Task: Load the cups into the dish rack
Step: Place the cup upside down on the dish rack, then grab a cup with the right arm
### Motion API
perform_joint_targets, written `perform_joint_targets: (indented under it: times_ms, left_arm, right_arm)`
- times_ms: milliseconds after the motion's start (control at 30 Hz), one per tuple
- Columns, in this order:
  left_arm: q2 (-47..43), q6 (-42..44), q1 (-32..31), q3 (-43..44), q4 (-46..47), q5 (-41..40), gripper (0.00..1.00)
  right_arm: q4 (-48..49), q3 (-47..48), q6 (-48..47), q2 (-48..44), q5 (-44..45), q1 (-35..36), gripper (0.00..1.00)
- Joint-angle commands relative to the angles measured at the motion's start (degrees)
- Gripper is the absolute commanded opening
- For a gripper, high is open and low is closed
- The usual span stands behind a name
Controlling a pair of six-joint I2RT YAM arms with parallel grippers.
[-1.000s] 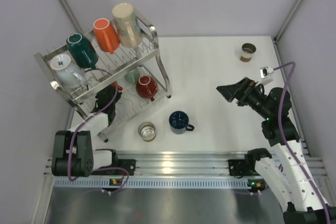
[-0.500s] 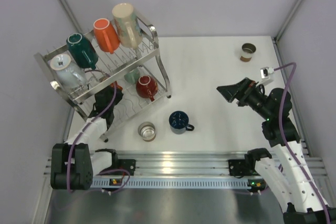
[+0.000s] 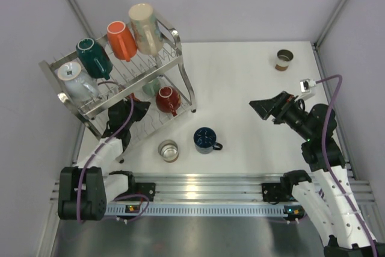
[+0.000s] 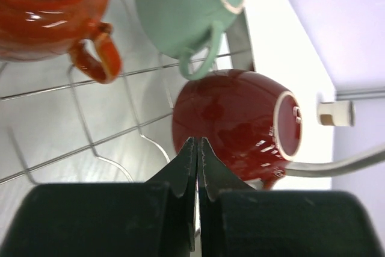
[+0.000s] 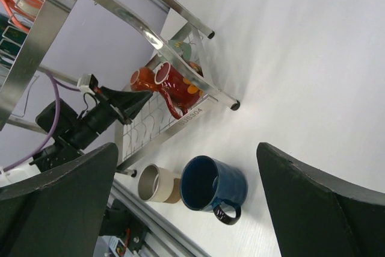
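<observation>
The red mug [image 3: 167,99] would stay on its level [image 3: 148,126] if the robot lifted its left gripper now, because the gripper's shut fingers are just short of the red mug.
The dish rack [image 3: 174,58] stands at the back left. Its top tier carries pale blue [image 3: 75,82], dark teal [image 3: 93,57], orange [image 3: 122,40] and tall beige [image 3: 144,28] cups. On the lower tier lie a red mug [image 4: 240,124], a mint cup [image 4: 186,4] and an orange-red mug [image 4: 48,4]. My left gripper [image 4: 197,141] is shut and empty inside the lower tier, tips just short of the red mug [image 3: 167,99]. A navy mug [image 5: 213,189] stands on the table, to the left of my open right gripper [image 5: 186,148] and nearer the front edge; the gripper hovers higher up.
A small beige cup [image 3: 168,150] stands just left of the navy mug [image 3: 206,139], near the rack's front foot. A small brown cup [image 3: 284,59] sits at the far right back. The metal base rail [image 3: 198,185] runs along the near edge.
My left gripper has slid further into the lower tier, rightward toward the red mug. The right arm has drifted slightly toward the near edge, still open.
</observation>
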Motion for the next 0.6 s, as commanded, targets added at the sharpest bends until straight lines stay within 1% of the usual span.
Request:
perform_joint_targets:
  times_ms: [0,133,200,267,333,467,533,567]
  left_arm:
    - [-1.4,-2.8,0.3,-1.6,9.9,5.8,0.0]
    - [-1.9,-5.5,0.3,-3.2,15.1,8.9,0.0]
    - [-2.8,-8.0,0.3,-3.8,17.1,9.6,0.0]
    - [-2.7,-10.9,0.4,-4.6,21.0,11.2,0.0]
    - [-1.9,-12.9,0.4,-5.4,26.6,12.8,0.0]
    - [-0.6,-18.7,0.3,-6.2,32.5,15.4,0.0]
    - [0.6,-21.6,0.3,-6.7,33.8,16.7,0.0]
    - [1.1,-22.4,0.1,-7.0,36.5,17.3,0.0]
  right_arm:
    - [0.2,3.0,-1.0,-0.6,0.5,-0.6,0.99]
    - [-0.1,3.3,-1.4,-0.5,0.4,-0.7,1.0]
    - [-0.3,3.3,-1.5,-0.5,0.5,-0.5,1.0]
    - [-0.1,3.3,-1.4,-0.4,0.5,-0.6,0.99]
    - [0.0,3.1,-1.4,-0.3,0.4,-0.5,1.0]
    - [0.1,3.1,-1.5,-0.2,0.4,-0.6,0.99]
    - [0.3,3.0,-1.4,-0.2,0.5,-0.6,0.99]
    - [0.5,3.1,-1.3,-0.1,0.6,-0.5,1.0]
